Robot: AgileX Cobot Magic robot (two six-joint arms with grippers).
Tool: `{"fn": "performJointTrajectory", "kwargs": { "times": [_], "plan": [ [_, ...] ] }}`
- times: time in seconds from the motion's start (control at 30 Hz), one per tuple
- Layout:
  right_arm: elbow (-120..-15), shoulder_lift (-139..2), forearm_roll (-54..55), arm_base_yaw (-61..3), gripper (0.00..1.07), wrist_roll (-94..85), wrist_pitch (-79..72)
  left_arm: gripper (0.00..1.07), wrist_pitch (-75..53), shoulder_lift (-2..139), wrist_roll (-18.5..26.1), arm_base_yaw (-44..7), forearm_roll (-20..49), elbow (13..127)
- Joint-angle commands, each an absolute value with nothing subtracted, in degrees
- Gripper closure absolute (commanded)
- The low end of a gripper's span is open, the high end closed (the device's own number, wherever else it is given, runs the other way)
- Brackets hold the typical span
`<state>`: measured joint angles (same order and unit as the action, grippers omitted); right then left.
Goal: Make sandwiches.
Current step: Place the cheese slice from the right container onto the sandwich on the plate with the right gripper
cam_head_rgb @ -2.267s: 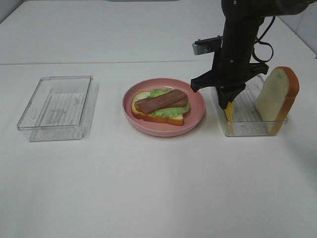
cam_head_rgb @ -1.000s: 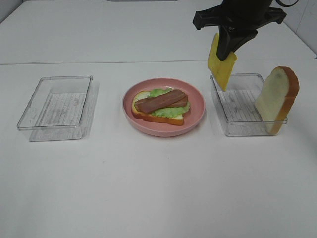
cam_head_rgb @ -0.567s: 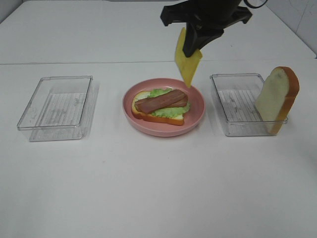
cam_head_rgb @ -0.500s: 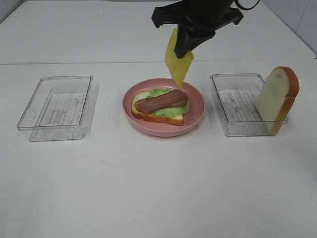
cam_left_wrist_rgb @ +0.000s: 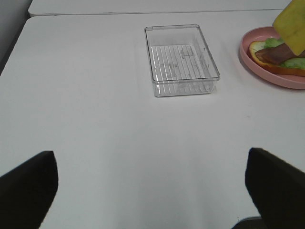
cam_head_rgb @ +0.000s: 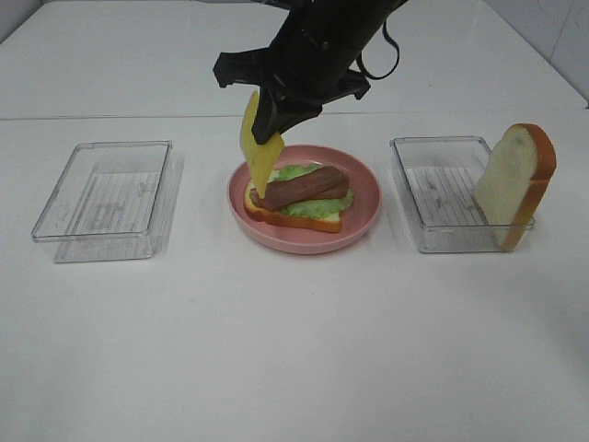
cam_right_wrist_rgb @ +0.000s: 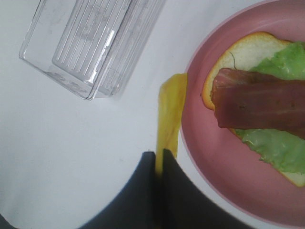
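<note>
The right gripper should lower about 8 cm and lay the cheese slice across the bacon strips before it opens, since the cheese slice is hanging upright with its lower edge beside the bacon strips.
The open sandwich, a bread slice with lettuce and bacon strips, lies on the pink plate; it also shows in the right wrist view and the left wrist view. My right gripper is shut on the yellow cheese slice, which hangs over the plate's left edge, its lower tip near the bread. In the right wrist view the cheese shows edge-on between the shut fingers. A second bread slice leans in the right tray. My left gripper's fingers stand wide apart, empty.
An empty clear tray stands at the left, also in the left wrist view and the right wrist view. White table all around.
My right gripper has lifted the cheese slice out of the right tray and carried it left across the plate to its left edge, and higher.
</note>
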<state>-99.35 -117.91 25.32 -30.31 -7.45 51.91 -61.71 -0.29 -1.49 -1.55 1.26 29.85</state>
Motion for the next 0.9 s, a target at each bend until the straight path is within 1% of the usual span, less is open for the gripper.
{"fn": "performJointTrajectory", "kwargs": {
  "times": [0.03, 0.4, 0.77, 0.83, 0.9],
  "plan": [
    [-99.6, -120.3, 26.9, -30.5, 1.07, -9.3, 49.3, 0.06, -61.5, -0.6, -1.4, -1.5, 1.3, 29.8],
    [-99.6, -125.0, 26.0, -30.4, 1.07, -11.3, 43.9, 0.06, -61.5, -0.6, -1.4, -1.5, 1.3, 29.8],
    [-99.6, -127.0, 14.0, -30.4, 1.07, -7.9, 39.4, 0.06, -61.5, -0.6, -1.4, -1.5, 1.3, 29.8],
    [-99.6, -127.1, 9.8, -30.4, 1.07, -6.3, 39.4, 0.06, -61.5, -0.6, -1.4, -1.5, 1.3, 29.8],
    [-99.6, -127.1, 8.9, -30.4, 1.07, -5.9, 39.4, 0.06, -61.5, -0.6, -1.4, -1.5, 1.3, 29.8]
  ]
}}
